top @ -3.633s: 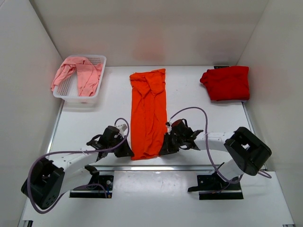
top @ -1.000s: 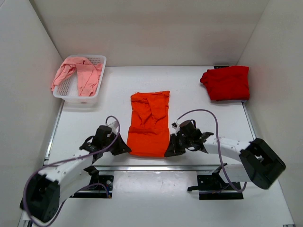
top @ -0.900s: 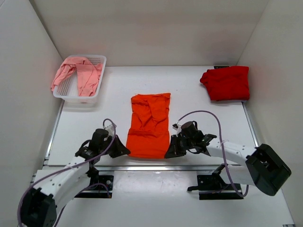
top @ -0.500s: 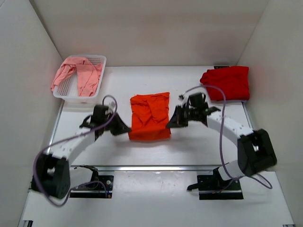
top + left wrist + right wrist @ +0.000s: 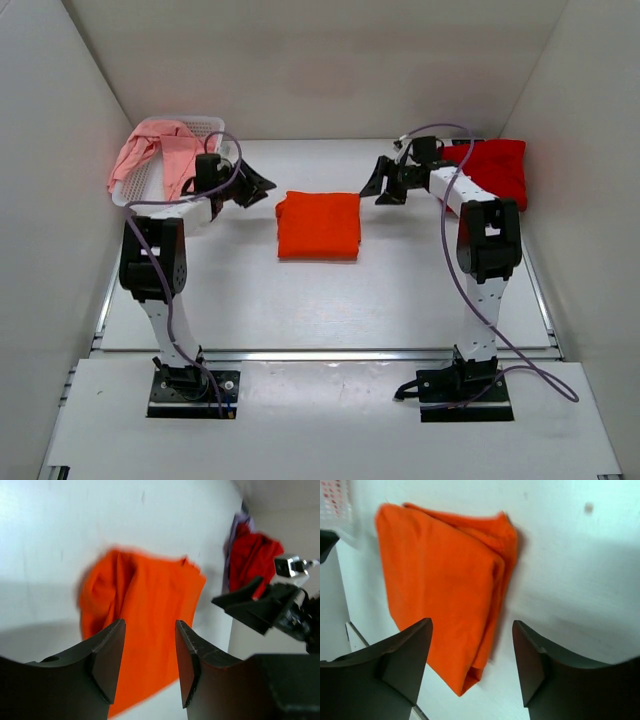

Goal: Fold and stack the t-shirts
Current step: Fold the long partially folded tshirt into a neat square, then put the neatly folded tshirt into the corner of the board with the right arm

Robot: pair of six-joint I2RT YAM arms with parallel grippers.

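Note:
My right gripper grabs the folded orange t-shirt mid-side next, on its edge facing the red t-shirt [image 5: 498,170], to stack it there folded.
The bright orange t-shirt [image 5: 319,224] lies folded into a compact rectangle in the middle of the table, also seen in the left wrist view [image 5: 145,615] and the right wrist view [image 5: 445,580]. The darker red t-shirt [image 5: 498,170] sits folded at the back right. A pale pink t-shirt [image 5: 160,160] hangs over the white basket. My left gripper [image 5: 262,186] hovers open just left of the orange shirt's back edge, holding nothing. Open and empty too, my right gripper [image 5: 372,186] hangs just right of that edge. Both grippers [image 5: 149,650] [image 5: 472,652] are off the cloth.
The white mesh basket [image 5: 205,128] stands at the back left by the wall. White walls close in the table on three sides. Both arms stretch far back, with cables looping above them. A dark fixture [image 5: 270,605] shows beside the red shirt.
Both grippers carried the orange shirt's near edge back over itself, making another fold, then let go and opened. The arms now reach to the back of the table.

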